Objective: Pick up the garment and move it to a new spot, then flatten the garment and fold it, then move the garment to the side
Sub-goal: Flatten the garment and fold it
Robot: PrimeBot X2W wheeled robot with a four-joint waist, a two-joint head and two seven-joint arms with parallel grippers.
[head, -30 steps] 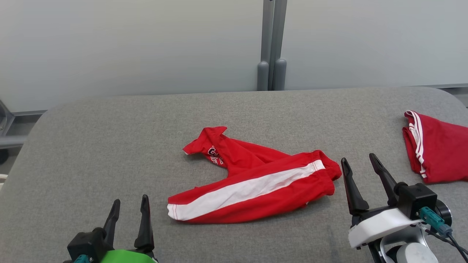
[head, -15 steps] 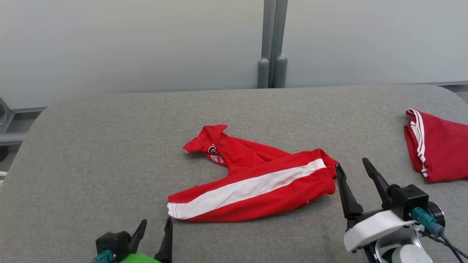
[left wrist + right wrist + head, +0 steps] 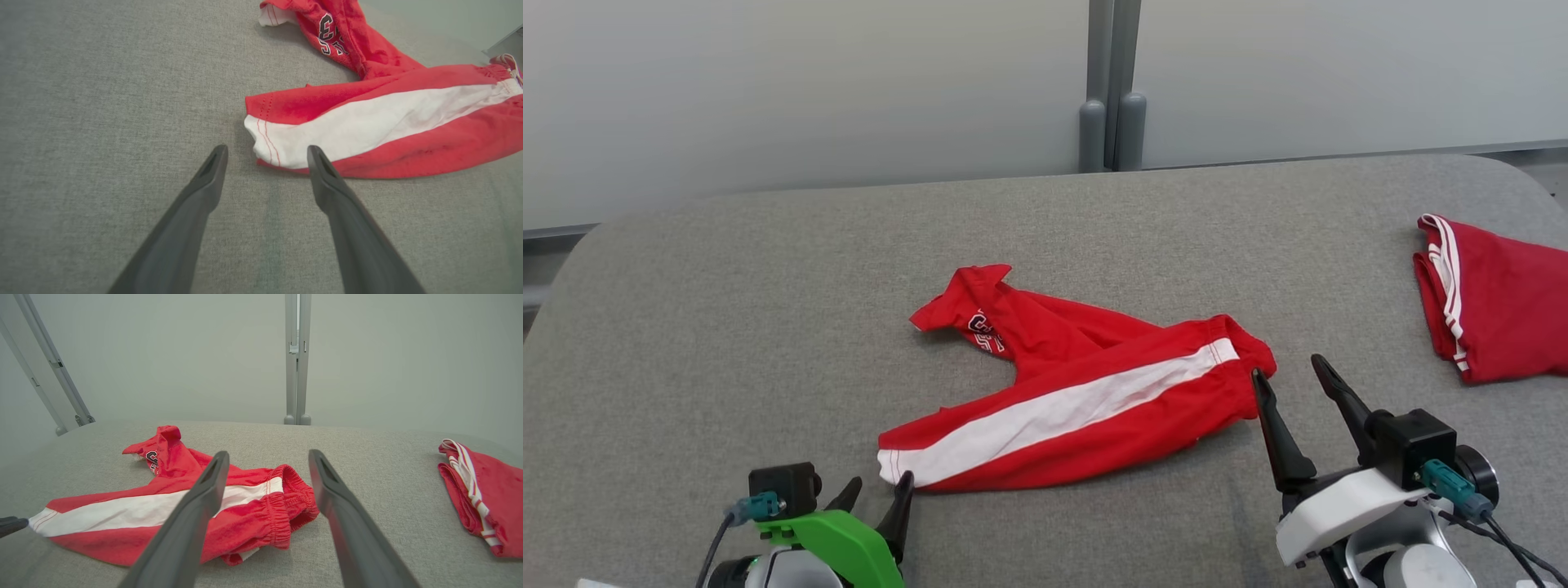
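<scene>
The trousers have their elastic waistband (image 3: 1250, 359) at the end of the white stripe. My right gripper needs to pick the trousers up by it next, to straighten them before the fold.
The garment (image 3: 1086, 392) is a pair of red trousers with a white side stripe, lying crumpled on the middle of the grey table (image 3: 727, 327). My left gripper (image 3: 880, 483) stands open low at the leg cuff. In the left wrist view the cuff (image 3: 265, 139) lies just beyond the left gripper (image 3: 266, 149), partly between the tips. My right gripper (image 3: 1286, 367) is open beside the elastic waistband (image 3: 1250, 359), with its left fingertip close to the cloth. The right wrist view shows the garment (image 3: 253, 514) behind the open right gripper (image 3: 268, 454). Neither gripper holds anything.
A second red garment with white stripes (image 3: 1494, 310) lies folded at the table's right edge, also visible as a red garment (image 3: 482, 490) in the right wrist view. A grey post (image 3: 1107, 82) rises against the pale wall behind the table. Bare grey cloth surrounds the trousers.
The head camera has shifted. The left gripper has come right, up to the leg cuff. The right gripper has come left toward the waistband. The garment lies as before.
</scene>
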